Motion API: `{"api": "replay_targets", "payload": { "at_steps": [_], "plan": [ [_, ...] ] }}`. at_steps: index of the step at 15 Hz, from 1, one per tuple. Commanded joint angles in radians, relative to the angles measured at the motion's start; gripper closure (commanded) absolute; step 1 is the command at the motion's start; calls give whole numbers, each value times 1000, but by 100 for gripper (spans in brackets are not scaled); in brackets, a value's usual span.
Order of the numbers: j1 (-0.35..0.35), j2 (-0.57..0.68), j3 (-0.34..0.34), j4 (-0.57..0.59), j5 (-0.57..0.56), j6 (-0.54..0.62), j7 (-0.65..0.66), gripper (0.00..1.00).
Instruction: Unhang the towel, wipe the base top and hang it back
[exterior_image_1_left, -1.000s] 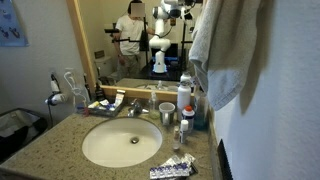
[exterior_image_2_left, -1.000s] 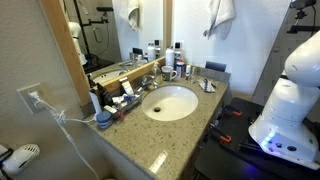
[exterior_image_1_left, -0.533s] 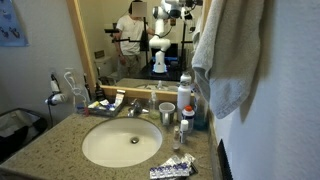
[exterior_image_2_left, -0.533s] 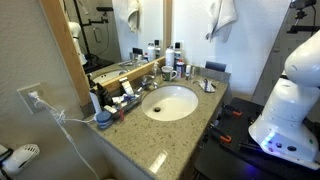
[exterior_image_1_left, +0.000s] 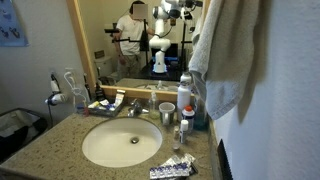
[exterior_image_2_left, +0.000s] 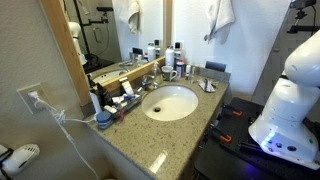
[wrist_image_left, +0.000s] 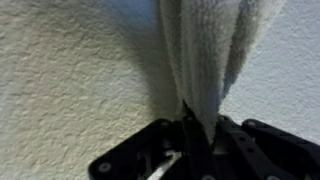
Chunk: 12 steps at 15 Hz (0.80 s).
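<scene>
The towel would stay hanging by the wall, as only the bunched end of the towel (exterior_image_1_left: 228, 55) is between my fingers. I need to open my gripper now.
The pale towel (exterior_image_1_left: 228, 55) hangs limp against the wall at the upper right, above the counter's end; it also shows in an exterior view (exterior_image_2_left: 221, 15). In the wrist view the towel (wrist_image_left: 210, 50) drops in a narrow fold straight into my gripper (wrist_image_left: 196, 132), whose black fingers are shut on its bunched end, close to the textured wall. The gripper itself is hidden in both exterior views. The speckled granite base top (exterior_image_1_left: 40, 150) (exterior_image_2_left: 130, 140) lies below the towel, with nothing touching it from the arm.
An oval white sink (exterior_image_1_left: 125, 143) (exterior_image_2_left: 170, 103) sits in the counter, with a faucet (exterior_image_1_left: 134, 109) behind it. Bottles (exterior_image_1_left: 185, 100), a cup (exterior_image_1_left: 166, 113) and a foil packet (exterior_image_1_left: 172, 168) stand around it. A mirror (exterior_image_1_left: 130, 40) backs the counter. The white robot base (exterior_image_2_left: 290, 100) stands beside it.
The towel's hanging shape has shifted slightly, swinging a little wider and then back. Nothing on the counter has moved.
</scene>
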Motion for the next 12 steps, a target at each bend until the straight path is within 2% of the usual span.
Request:
{"api": "replay_targets", "payload": {
  "at_steps": [1, 3, 4, 5, 7, 12],
  "plan": [
    [-16, 12, 11, 11, 27, 26, -10, 96],
    [-17, 16, 13, 11, 33, 23, -9, 96],
    [-17, 16, 15, 11, 35, 23, -7, 86],
    [-16, 17, 17, 12, 38, 22, -5, 63],
    [-15, 16, 21, 11, 42, 21, -8, 60],
    [-16, 14, 29, 9, 48, 21, -2, 24]
  ]
}}
